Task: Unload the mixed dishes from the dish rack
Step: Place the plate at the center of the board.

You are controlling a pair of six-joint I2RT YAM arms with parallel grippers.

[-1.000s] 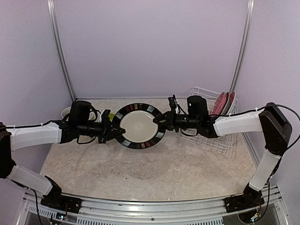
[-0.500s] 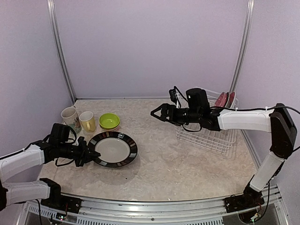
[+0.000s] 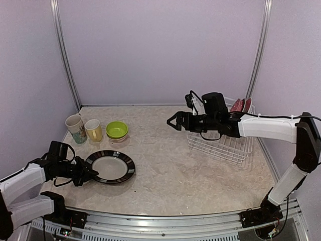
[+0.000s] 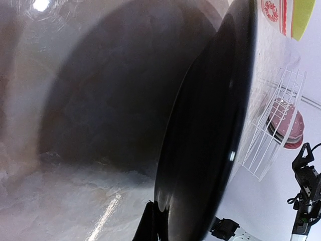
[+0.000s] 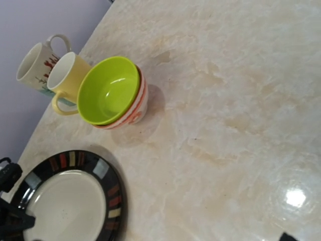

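My left gripper should open: flat marble is close below the dark plate, so the plate would end on the tabletop.
My left gripper (image 3: 88, 174) is shut on the left rim of the dark plate (image 3: 110, 166), which is held low over the near-left table. In the left wrist view, the plate's black underside (image 4: 210, 140) fills the frame beside one finger (image 4: 148, 226). My right gripper (image 3: 173, 122) hangs open and empty above the table's middle, left of the white wire dish rack (image 3: 220, 145). Two pink-red plates (image 3: 236, 107) stand upright in the rack. At the back left stand the cream mug (image 3: 76, 128), the yellow cup (image 3: 93, 130) and the lime-green bowl (image 3: 117, 129), which is nested in the white-and-red bowl (image 5: 138, 108).
The rack sits against the right wall, its front compartments holding nothing I can see. Walls close in the table at the left, back and right. Bare marble table (image 3: 175, 175) stretches between the dark plate and the rack.
The right gripper let go of the dark plate, opened and drew back toward the rack. The left arm carried the plate from mid-table down to the near left.
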